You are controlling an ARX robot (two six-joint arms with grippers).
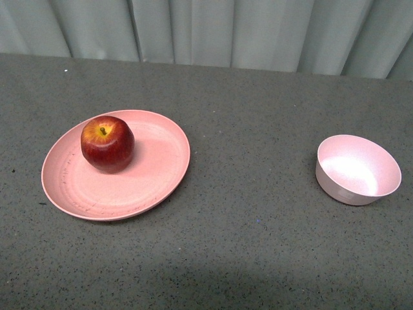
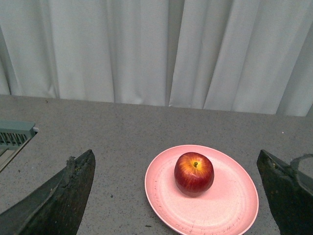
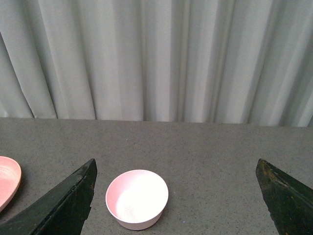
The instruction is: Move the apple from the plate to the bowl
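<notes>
I should next use my right gripper to grab the small pink bowl by its rim (image 3: 137, 220), so that I can bring the bowl into place for the apple.
A glossy dark-red apple (image 1: 107, 143) (image 2: 194, 173) with a yellow patch at its stem rests on the far left part of the wide salmon-pink plate (image 1: 155, 168) (image 2: 230, 205). The small pale pink bowl (image 1: 358, 169) (image 3: 137, 198) stands empty at the right of the table. Neither arm appears in the front view. My left gripper (image 2: 177, 196) is open, hanging above and short of the plate, its dark fingers (image 2: 58, 200) spread wide on either side of it. My right gripper (image 3: 176, 196) is open too, above the table with the bowl near one of its fingers (image 3: 63, 205).
Everything sits on a grey speckled tabletop (image 1: 258, 245), with pale curtains (image 1: 213, 29) along its far edge. A grey vented piece (image 2: 14, 134) shows at the side of the left wrist view. The plate's rim (image 3: 7, 183) peeks into the right wrist view.
</notes>
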